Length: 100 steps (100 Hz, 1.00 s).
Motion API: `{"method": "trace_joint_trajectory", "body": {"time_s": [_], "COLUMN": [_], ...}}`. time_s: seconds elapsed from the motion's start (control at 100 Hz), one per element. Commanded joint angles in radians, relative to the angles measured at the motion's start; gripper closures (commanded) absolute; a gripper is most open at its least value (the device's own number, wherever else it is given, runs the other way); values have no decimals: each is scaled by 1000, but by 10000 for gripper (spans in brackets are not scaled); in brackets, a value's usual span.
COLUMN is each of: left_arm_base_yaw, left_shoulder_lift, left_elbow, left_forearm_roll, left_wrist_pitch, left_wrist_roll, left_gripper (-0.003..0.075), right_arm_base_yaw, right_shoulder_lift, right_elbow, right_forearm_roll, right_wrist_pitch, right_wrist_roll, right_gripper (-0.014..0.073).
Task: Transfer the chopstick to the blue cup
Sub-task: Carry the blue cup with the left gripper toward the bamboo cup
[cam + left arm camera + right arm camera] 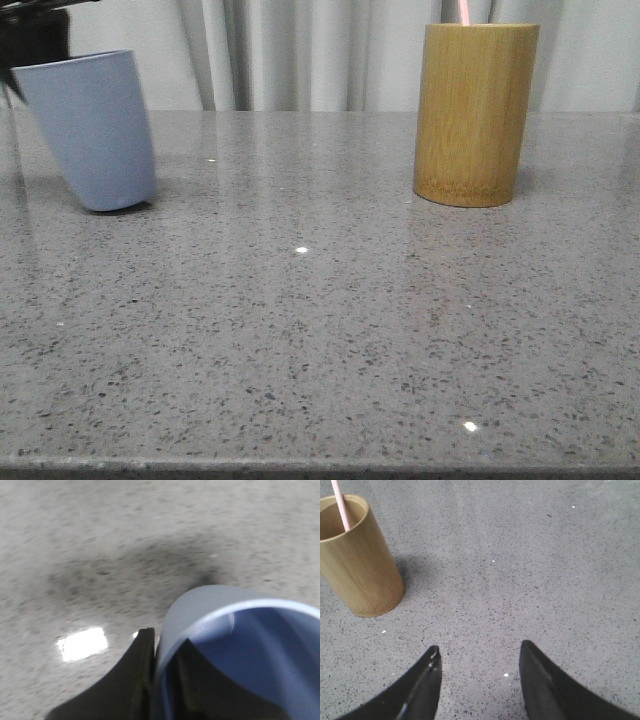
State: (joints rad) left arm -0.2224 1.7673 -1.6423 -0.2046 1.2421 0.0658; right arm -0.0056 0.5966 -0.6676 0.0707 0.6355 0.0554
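Observation:
It's too early to let go: my left gripper now keeps hold of the blue cup (92, 130), as the cup's lower edge (122, 207) slants up on one side. It should first carry the cup about 11 cm toward the bamboo cup, until the cup stands upright on the tabletop.
The blue cup (92, 130) is at the far left of the table, tilted, its base near the surface. My left gripper (162, 652) is shut on the cup's rim (172, 645), one finger outside the wall and one inside; in the front view only a dark part of it (35, 35) shows above the cup. A pale pink chopstick (465, 12) stands in the yellow-brown bamboo cylinder (474, 112) at the right; it also shows in the right wrist view (341, 505). My right gripper (480, 652) is open and empty above the table, apart from the bamboo cylinder (357, 560).
The grey speckled table (320, 330) runs to a front edge at the bottom of the front view. White curtains (300, 50) hang behind it. Bare tabletop lies between the two cups.

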Motion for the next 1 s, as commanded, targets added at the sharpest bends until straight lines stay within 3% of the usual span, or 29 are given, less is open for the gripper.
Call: {"method": "trace_joint_trajectory", "body": {"time_s": [0.0,0.36,0.78,0.85,0.99], "left_arm_base_yaw": [-50,-213,-225,-225,-225], "left_shoulder_lift": [-35,126,151,151,151], "left_elbow": [-65,-324,-343,-343,-343], "left_forearm_roll": [-33,-33,-33,-33,-33], "left_wrist_pitch": [-18,24,24,24,24], "left_wrist_roll": [-31,-66,-66,-66,-66], "left_gripper": [739,739,731,687,523], "right_arm_base_yaw": [-6,-6,-6,-6,-6], "right_shoulder_lift": [9,9,9,9,9], "right_elbow": [-34,-34,-34,-34,-34], "right_forearm_roll": [1,1,1,1,1], "right_wrist_pitch": [-65,-54,-51,-51,-51], "right_wrist_roll": [-7,-7,-7,-7,-7], "right_gripper": [214,214,214,214,214]}}
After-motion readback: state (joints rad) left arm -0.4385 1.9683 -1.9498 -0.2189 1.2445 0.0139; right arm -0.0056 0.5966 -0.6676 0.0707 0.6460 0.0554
